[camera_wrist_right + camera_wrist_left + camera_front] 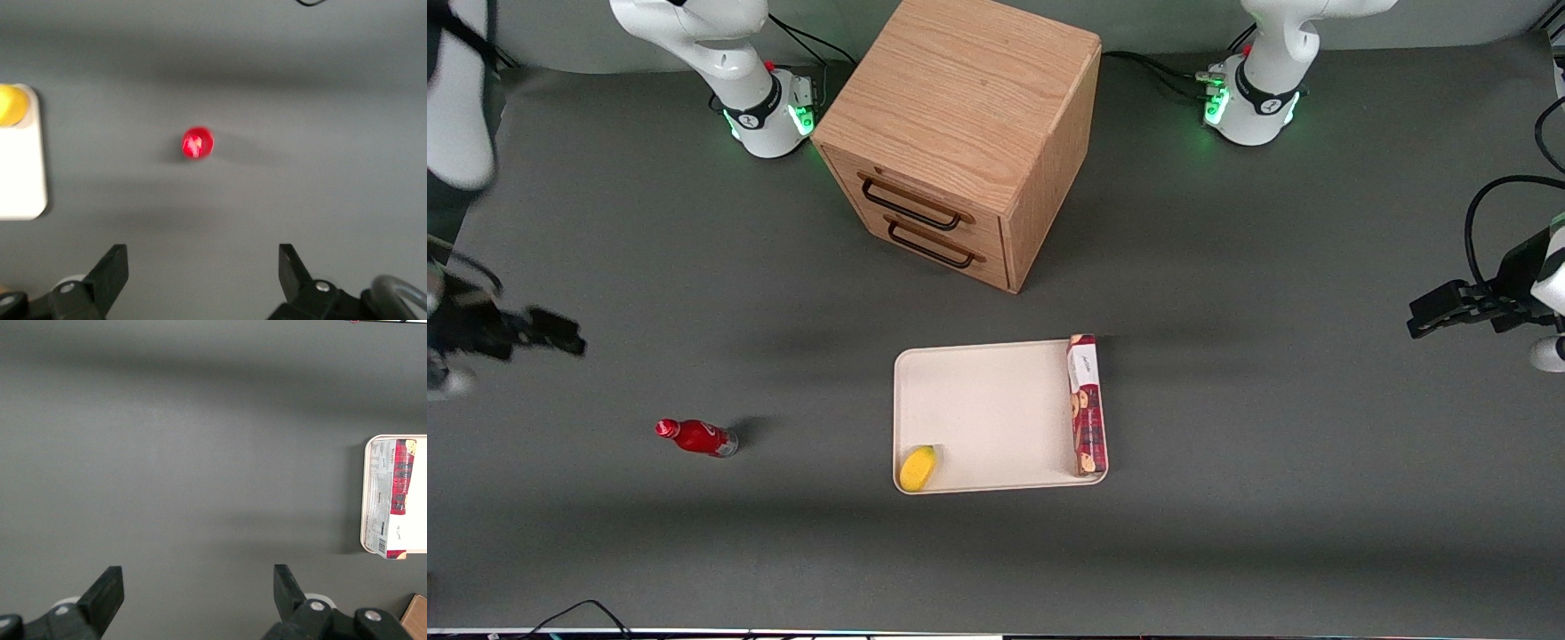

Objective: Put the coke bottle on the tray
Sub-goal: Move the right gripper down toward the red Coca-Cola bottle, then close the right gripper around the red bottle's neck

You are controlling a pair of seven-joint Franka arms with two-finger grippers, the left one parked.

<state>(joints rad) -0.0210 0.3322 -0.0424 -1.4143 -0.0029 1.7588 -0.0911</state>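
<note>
The coke bottle should go on the cream-white tray (987, 409), so I should grab it next by its red cap (667, 428) with my right gripper.
The coke bottle (695, 437), small and red with a red cap and silvery base, stands on the grey table, apart from the tray toward the working arm's end. The right wrist view shows it from above as a red round cap (197, 144). The cream-white tray (987, 409) lies flat near the table's middle; two rounded corners show in the right wrist view (20, 173). My right gripper (569, 338) hangs above the table, farther from the front camera than the bottle and farther out toward the working arm's end. It is open and empty (202, 267), its jaws wide apart.
A long red biscuit box (1087, 404) lies along the tray's edge toward the parked arm. A yellow object (919, 468) sits in the tray's corner nearest the bottle. A wooden drawer cabinet (960, 133) stands farther from the front camera than the tray.
</note>
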